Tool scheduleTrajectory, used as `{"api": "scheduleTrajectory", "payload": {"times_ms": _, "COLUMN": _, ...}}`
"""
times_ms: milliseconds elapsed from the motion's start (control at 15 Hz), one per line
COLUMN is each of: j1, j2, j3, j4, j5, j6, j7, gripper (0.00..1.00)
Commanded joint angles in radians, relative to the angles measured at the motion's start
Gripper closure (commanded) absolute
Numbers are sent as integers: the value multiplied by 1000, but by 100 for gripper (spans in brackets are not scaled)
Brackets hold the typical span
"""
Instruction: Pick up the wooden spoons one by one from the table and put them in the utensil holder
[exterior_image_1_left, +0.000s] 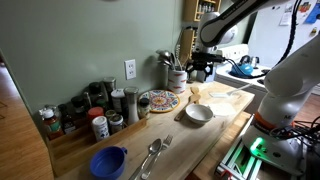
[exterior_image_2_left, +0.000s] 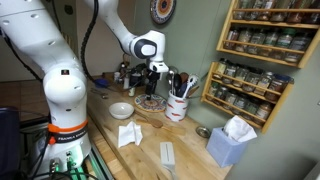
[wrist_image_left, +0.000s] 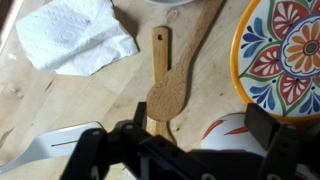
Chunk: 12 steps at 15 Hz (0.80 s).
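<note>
The gripper grips the diagonal wooden spoon's narrow handle next, leaving the handle's far end free to go into the utensil holder (exterior_image_1_left: 178, 78).
In the wrist view two wooden spoons lie on the table (wrist_image_left: 40, 100). One spoon (wrist_image_left: 165, 92) points its handle up the picture. A second spoon's handle (wrist_image_left: 205, 25) crosses it diagonally. My gripper (wrist_image_left: 200, 120) is open and empty, with its fingers just below the spoon bowl. The utensil holder (wrist_image_left: 225, 130), pale with red marks, shows between the fingers. In both exterior views the gripper (exterior_image_1_left: 200, 68) (exterior_image_2_left: 153, 85) hangs well above the table near the holder (exterior_image_1_left: 178, 78) (exterior_image_2_left: 178, 106), which has several utensils standing in it.
A colourful plate (wrist_image_left: 285, 50) (exterior_image_1_left: 157, 100) lies beside the spoons and a paper napkin (wrist_image_left: 75, 35) on the other side. A white bowl (exterior_image_1_left: 198, 113) (exterior_image_2_left: 122, 110), a blue bowl (exterior_image_1_left: 108, 160), metal spoons (exterior_image_1_left: 150, 155) and spice jars (exterior_image_1_left: 95, 110) stand on the countertop. A tissue box (exterior_image_2_left: 230, 142) is near one end.
</note>
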Motion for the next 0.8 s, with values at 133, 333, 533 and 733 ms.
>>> {"api": "scheduleTrajectory", "payload": {"times_ms": 133, "j1": 43, "j2": 128, "j3": -12, "j4": 0, "j5": 12, "j6": 19, "j7": 50, "gripper": 0}}
{"api": "scheduleTrajectory", "payload": {"times_ms": 333, "j1": 59, "j2": 189, "j3": -12, "j4": 0, "j5": 1, "j6": 51, "j7": 94, "gripper": 0}}
{"api": "scheduleTrajectory", "payload": {"times_ms": 533, "j1": 79, "j2": 246, "j3": -29, "j4": 0, "j5": 10, "j6": 131, "j7": 87, "gripper": 0}}
{"api": "scheduleTrajectory", "payload": {"times_ms": 733, "j1": 87, "j2": 305, "j3": -51, "j4": 0, "j5": 18, "j6": 234, "j7": 74, "gripper": 0}}
